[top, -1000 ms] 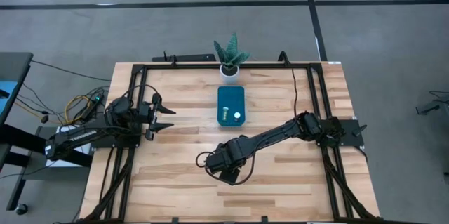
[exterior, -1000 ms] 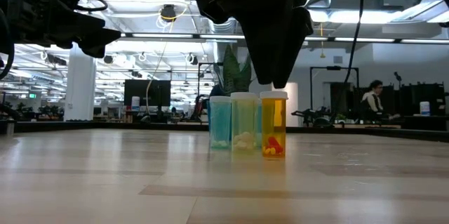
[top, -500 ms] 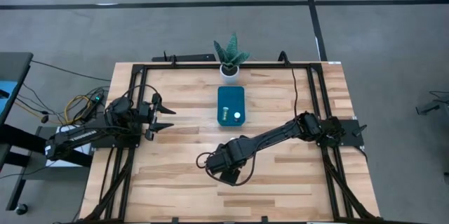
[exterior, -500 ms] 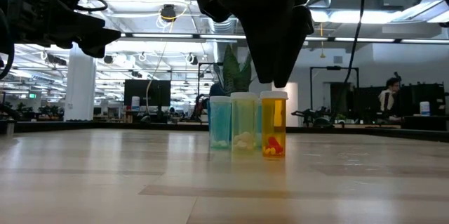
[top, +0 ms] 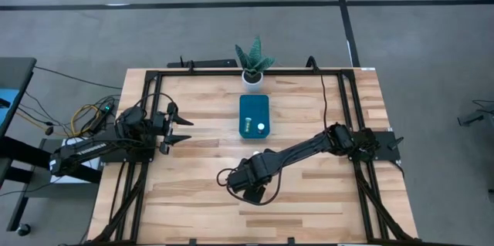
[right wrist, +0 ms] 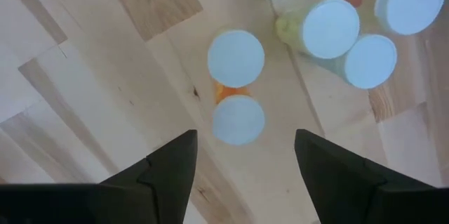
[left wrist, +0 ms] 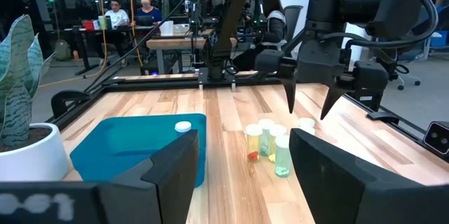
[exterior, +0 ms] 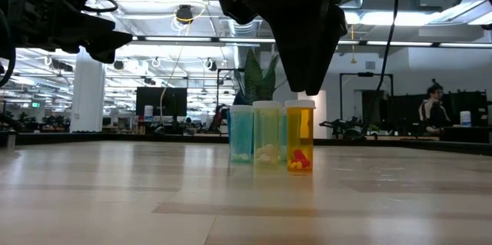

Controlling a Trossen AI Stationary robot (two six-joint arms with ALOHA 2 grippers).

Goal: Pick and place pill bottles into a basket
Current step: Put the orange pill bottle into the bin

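It isn't time to close yet: my right gripper's fingers are still too high over the nearest white cap. The gripper needs to move down about 4 cm before it closes on it.
Several pill bottles with white caps (right wrist: 236,57) stand upright in a cluster on the wooden table. In the low view they show as a blue (exterior: 241,134), a pale green (exterior: 268,134) and an orange one (exterior: 300,137). My right gripper (right wrist: 245,140) is open and points down above the cluster, touching nothing; it also shows in the left wrist view (left wrist: 309,94). The teal basket (top: 254,107) sits further back with two bottles inside, one upright and one lying down. My left gripper (top: 181,126) is open and empty at the table's left.
A white pot with a spiky green plant (top: 253,65) stands just behind the basket at the table's far edge. Black frame rails (top: 147,107) run along the table's sides. A person (exterior: 434,107) sits in the room far behind the table.
My right gripper has shifted slightly toward the table's right above the bottles, still open. The bottles have stayed where they were.
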